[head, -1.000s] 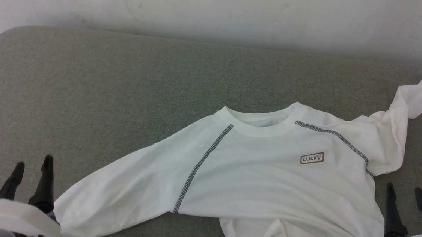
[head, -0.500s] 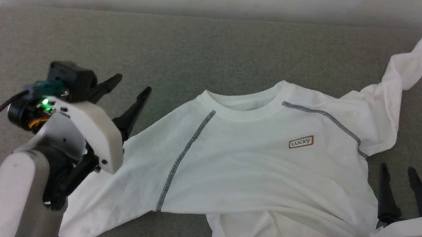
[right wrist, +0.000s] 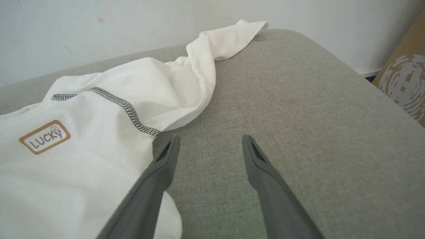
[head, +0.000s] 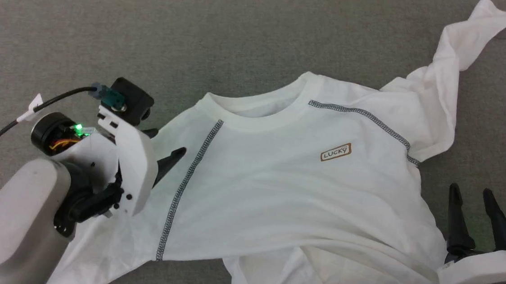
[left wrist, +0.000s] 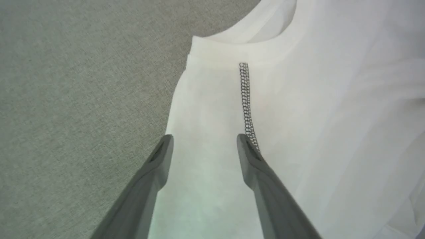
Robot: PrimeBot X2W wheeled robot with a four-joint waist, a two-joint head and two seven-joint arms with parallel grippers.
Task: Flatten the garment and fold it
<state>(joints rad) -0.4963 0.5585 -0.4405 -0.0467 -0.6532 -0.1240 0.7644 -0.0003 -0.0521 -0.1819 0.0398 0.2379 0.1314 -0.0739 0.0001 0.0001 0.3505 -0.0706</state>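
My left gripper will take hold of the shirt (head: 276,193) by its shoulder edge (head: 174,119) next, as the lower part of the shirt lies rumpled and folded on the surface and still needs to be spread out.
The white long-sleeved shirt (head: 276,193) lies face up on the grey surface, its "LUCKY" patch (head: 336,152) showing. One sleeve is twisted and bunched toward the far right corner (head: 458,54), and the hem is crumpled at the near edge (head: 297,272). My left gripper (head: 169,141) is open above the shoulder, next to the zigzag seam (left wrist: 245,99), with nothing between its fingers; the left wrist view shows the same gripper (left wrist: 205,137) over white fabric. My right gripper (head: 469,189) is open over bare grey surface, just right of the armpit seam (right wrist: 132,116).
The grey upholstered surface (head: 108,36) extends far left and behind the shirt. A white wall (right wrist: 99,20) runs behind it. A cardboard box (right wrist: 401,83) stands past the surface's right edge. A black cable (head: 6,127) trails from my left wrist.
The head camera has tilted down. My left arm has lifted from the lower left and swung in over the shirt's shoulder. The right gripper holds its place, open.
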